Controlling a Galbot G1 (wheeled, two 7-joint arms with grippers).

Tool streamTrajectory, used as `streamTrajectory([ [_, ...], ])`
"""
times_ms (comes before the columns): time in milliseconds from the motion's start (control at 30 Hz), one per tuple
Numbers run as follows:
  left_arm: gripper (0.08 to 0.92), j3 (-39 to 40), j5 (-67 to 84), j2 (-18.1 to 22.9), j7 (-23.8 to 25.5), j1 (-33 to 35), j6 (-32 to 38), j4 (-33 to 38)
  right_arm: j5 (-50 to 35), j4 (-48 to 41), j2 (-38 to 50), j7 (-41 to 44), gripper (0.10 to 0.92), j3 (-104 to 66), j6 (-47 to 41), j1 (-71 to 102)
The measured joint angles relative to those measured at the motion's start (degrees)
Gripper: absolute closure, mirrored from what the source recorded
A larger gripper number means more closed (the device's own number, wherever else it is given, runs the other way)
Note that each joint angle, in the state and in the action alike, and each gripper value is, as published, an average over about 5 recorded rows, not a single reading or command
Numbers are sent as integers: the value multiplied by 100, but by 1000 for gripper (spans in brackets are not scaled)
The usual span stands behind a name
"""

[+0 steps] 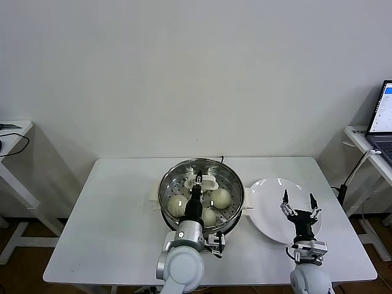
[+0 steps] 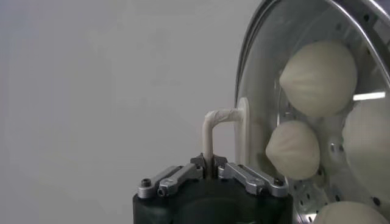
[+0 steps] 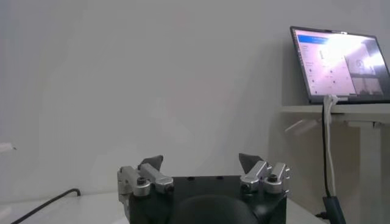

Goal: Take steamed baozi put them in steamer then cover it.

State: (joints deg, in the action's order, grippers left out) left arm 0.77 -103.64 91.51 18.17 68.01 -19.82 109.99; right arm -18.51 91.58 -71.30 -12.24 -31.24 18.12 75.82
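The glass lid lies level over the steel steamer's rim in the head view, so it is now time for my left gripper to open.
The steel steamer stands mid-table. Four cream-white baozi show inside it, seen through a glass lid. The lid's cream handle is over the pot's middle. My left gripper is shut on that handle, and in the left wrist view the lid's steel rim and baozi show behind it. I cannot tell whether the lid rests on the pot. My right gripper is open and empty over the white plate; the right wrist view shows it too.
The white table carries the steamer and the bare plate. A laptop sits on a side table at the far right, with a cable hanging beside it. Another side table stands at the far left.
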Motion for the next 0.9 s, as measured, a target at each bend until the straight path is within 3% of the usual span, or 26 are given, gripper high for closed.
streamTrajectory([
  [267,779,-23,-18,16,-48,33,28,-24,0,3,8,0,203,1,0,7],
  [900,242,85,20,-44,-40,219,30,302,9,17,-11,3,203,38,-4,-8],
])
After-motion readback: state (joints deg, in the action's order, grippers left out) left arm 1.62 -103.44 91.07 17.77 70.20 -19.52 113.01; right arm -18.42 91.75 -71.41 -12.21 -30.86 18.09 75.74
